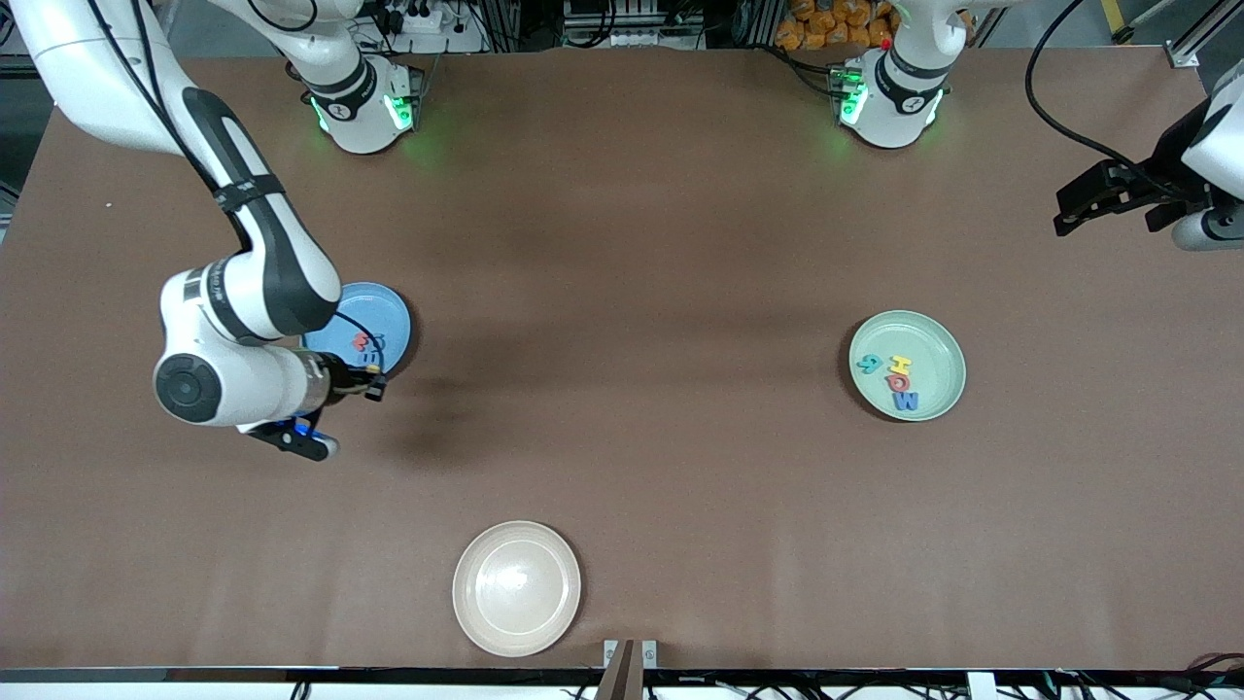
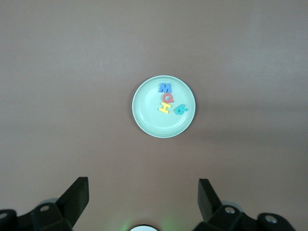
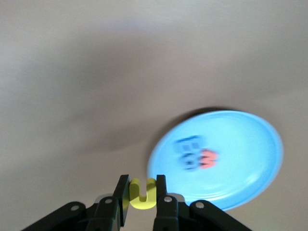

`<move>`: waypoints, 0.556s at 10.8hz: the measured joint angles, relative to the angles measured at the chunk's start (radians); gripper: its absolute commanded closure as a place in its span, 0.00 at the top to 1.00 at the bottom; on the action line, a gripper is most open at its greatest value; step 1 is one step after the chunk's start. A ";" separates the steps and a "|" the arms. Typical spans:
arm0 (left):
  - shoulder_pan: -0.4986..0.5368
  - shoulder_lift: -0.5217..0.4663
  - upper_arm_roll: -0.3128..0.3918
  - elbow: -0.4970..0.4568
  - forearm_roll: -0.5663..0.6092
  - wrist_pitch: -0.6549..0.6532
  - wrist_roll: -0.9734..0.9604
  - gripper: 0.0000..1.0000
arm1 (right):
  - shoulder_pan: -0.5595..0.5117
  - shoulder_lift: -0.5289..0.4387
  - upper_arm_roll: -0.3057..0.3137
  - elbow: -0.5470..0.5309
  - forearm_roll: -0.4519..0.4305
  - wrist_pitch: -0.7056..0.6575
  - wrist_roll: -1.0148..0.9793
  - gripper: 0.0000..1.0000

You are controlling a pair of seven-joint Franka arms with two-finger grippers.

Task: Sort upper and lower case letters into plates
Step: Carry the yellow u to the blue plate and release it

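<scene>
The yellow letter hangs above the light blue plate's edge in the right wrist view, so my right gripper keeps hold of the letter for now. It should move about 8 cm across, toward the other letters on the plate, and lower about 7 cm before it lets go.
My right gripper (image 3: 143,186) is shut on a small yellow letter (image 3: 143,196), held between its fingers. In the front view this gripper (image 1: 374,388) hangs over the rim of the light blue plate (image 1: 387,313) on the side toward the front camera. A red letter (image 3: 208,159) and blue letters (image 3: 188,150) lie in that plate (image 3: 245,139). The mint green plate (image 1: 938,348) holds teal (image 1: 868,363), yellow (image 1: 902,365), red (image 1: 896,382) and blue (image 1: 906,400) letters. My left gripper (image 1: 1071,209) waits open and empty, raised at the left arm's end of the table. Its wrist view looks down on the mint plate (image 2: 149,118).
A cream-white plate (image 1: 516,587) sits near the table's front edge, with nothing in it. The two robot bases (image 1: 362,107) (image 1: 889,97) stand along the table's edge farthest from the front camera. Bare brown tabletop lies between the plates.
</scene>
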 measured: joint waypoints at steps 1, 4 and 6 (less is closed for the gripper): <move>0.000 0.000 0.012 -0.006 0.000 0.001 0.002 1.00 | 0.000 -0.024 -0.037 -0.060 0.003 0.037 -0.074 0.00; -0.002 0.000 0.017 -0.025 0.000 0.024 0.004 1.00 | 0.000 -0.059 -0.107 -0.213 0.010 0.181 -0.200 0.00; -0.005 0.000 0.019 -0.031 0.000 0.030 0.004 1.00 | 0.000 -0.060 -0.126 -0.264 0.010 0.236 -0.228 0.99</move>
